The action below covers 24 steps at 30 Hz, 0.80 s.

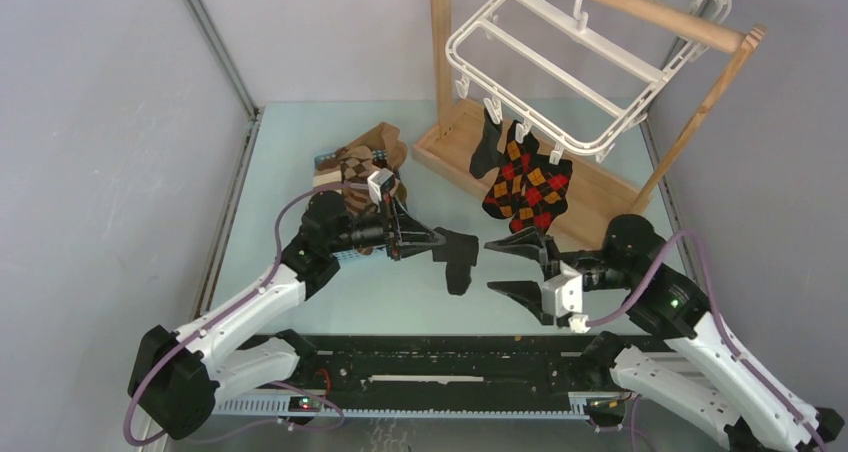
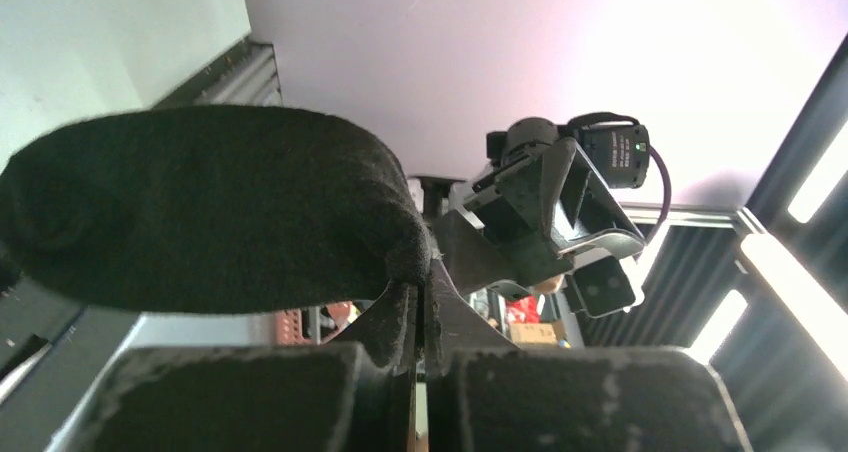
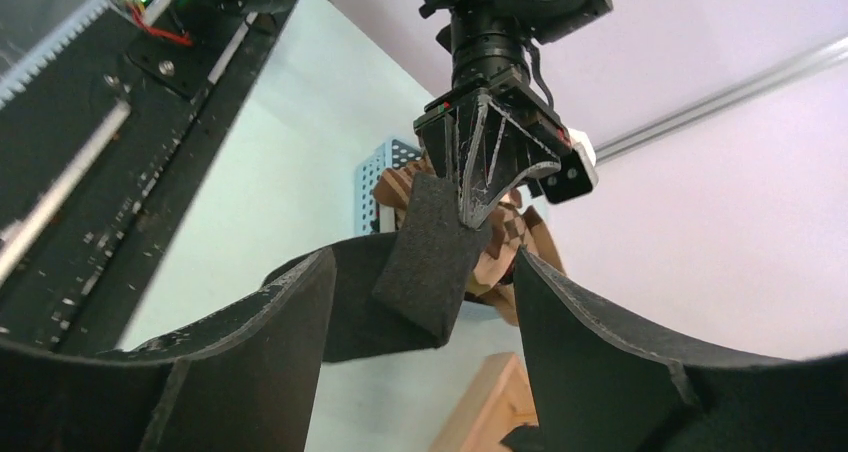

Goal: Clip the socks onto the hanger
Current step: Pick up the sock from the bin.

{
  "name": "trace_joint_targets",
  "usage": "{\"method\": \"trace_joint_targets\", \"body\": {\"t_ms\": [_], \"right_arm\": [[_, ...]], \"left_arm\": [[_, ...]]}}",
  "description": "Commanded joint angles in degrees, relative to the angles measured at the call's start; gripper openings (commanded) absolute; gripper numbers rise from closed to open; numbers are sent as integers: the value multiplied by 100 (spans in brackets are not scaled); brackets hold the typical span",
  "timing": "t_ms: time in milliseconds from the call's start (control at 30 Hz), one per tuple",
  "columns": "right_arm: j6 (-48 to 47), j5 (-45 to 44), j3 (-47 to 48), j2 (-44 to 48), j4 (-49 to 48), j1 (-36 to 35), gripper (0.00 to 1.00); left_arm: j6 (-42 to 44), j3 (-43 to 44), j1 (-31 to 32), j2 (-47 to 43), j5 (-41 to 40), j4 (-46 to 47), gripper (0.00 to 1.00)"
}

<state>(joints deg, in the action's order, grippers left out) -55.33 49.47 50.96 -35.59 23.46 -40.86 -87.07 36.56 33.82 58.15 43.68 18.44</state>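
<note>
Next, my right gripper grabs the plain black sock near its held end (image 1: 467,247) (image 3: 419,284), opposite my left gripper. That leaves an edge free to clip.
My left gripper (image 1: 443,243) is shut on a plain black sock (image 1: 460,263), which hangs from it above the table. In the left wrist view the sock (image 2: 200,212) is pinched between the closed jaws (image 2: 427,294). My right gripper (image 1: 520,269) stands open just right of that sock, not touching it. In the right wrist view the sock (image 3: 430,262) hangs ahead, between the spread fingers (image 3: 260,342). The white hanger (image 1: 560,67) hangs on the wooden rail. A black sock (image 1: 487,144) and two argyle socks (image 1: 527,182) are clipped to it.
The tan wooden stand (image 1: 590,207) rises at the back right, its base just behind my right gripper. Behind my left arm, brown patterned socks (image 1: 362,160) lie piled in a small blue basket (image 3: 372,172). Grey walls close in both sides.
</note>
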Motion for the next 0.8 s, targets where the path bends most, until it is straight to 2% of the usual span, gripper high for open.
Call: {"method": "trace_joint_targets", "body": {"t_ms": [0,67,233,567,767], "right_arm": [[-1233,-708,-155,-233,-511,-503,73],[-1249,-1024,-301,-268,-866,-739,73],[-1646,-1373,-350,-422,-759,-1089,73],[-1721,-2221,-586,-559,-1581,-1312,70],[-1727,-2154,-591,-479,-1744,-1371,42]], "left_arm": [[-608,458,-26,-12,595,103,0],[-678,481,-16,5,691,105,0],[-752,546,-13,2,764,178,0],[-915,699,106,150,905,406,0],[-947,721,105,225,937,462,0]]}}
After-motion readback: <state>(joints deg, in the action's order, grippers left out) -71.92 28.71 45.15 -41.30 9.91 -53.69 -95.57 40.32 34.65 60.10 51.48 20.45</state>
